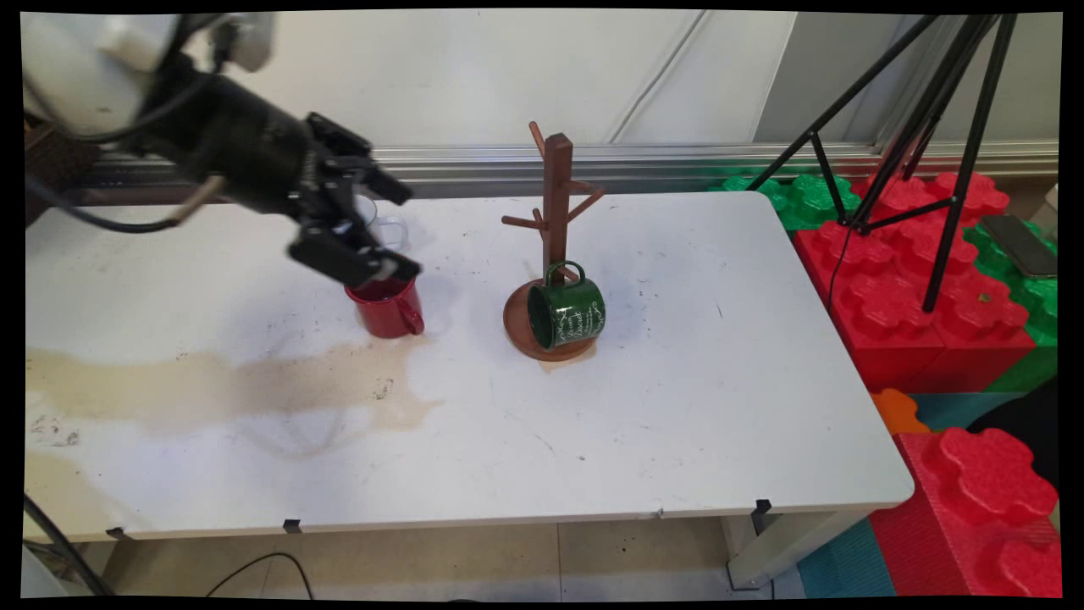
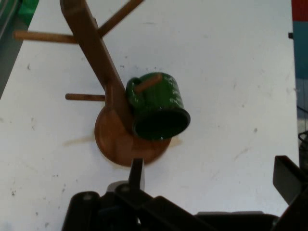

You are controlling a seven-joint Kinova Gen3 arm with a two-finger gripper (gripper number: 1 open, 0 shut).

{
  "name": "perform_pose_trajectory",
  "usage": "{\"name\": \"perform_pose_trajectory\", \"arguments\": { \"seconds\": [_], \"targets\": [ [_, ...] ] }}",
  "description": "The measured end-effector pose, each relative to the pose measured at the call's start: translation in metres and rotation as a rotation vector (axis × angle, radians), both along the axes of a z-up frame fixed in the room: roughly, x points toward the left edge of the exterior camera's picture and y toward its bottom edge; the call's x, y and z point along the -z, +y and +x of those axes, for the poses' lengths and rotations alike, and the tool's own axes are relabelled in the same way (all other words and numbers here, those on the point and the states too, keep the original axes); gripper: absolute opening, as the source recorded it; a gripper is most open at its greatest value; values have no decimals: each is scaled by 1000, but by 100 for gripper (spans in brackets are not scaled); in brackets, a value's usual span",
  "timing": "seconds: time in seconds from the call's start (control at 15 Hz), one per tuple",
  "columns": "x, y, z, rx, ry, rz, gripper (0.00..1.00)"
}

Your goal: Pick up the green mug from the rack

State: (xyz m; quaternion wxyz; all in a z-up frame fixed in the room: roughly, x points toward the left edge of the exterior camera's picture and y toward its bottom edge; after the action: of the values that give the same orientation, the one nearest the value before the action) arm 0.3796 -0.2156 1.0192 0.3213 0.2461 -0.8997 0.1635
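I will lift the mug off the low peg of the mug tree next, so I need to grip the dark green mug by its rim with my gripper.
My black gripper hangs open well above the table's left half, its lower finger overlapping the rim of a red mug in the picture. A clear glass mug stands right behind the gripper. To the right, a green mug hangs tilted by its handle on a low peg of the brown wooden mug tree. In the hand view the gripper points at the mug tree and green mug; only bare table lies between its fingers. The red mug is out of that view.
The arm's long brownish shadow crosses the table's left front. Off the table's right edge stand red and green foam blocks and a black tripod, with a dark phone lying on the blocks.
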Motion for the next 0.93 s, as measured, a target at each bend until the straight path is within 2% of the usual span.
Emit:
{"name": "perform_pose_trajectory", "arguments": {
  "seconds": [0.33,0.93],
  "targets": [
    [12,-20,-33,-49,8,12,100],
    [83,-36,-75,-147,-29,80,100]
  ]
}}
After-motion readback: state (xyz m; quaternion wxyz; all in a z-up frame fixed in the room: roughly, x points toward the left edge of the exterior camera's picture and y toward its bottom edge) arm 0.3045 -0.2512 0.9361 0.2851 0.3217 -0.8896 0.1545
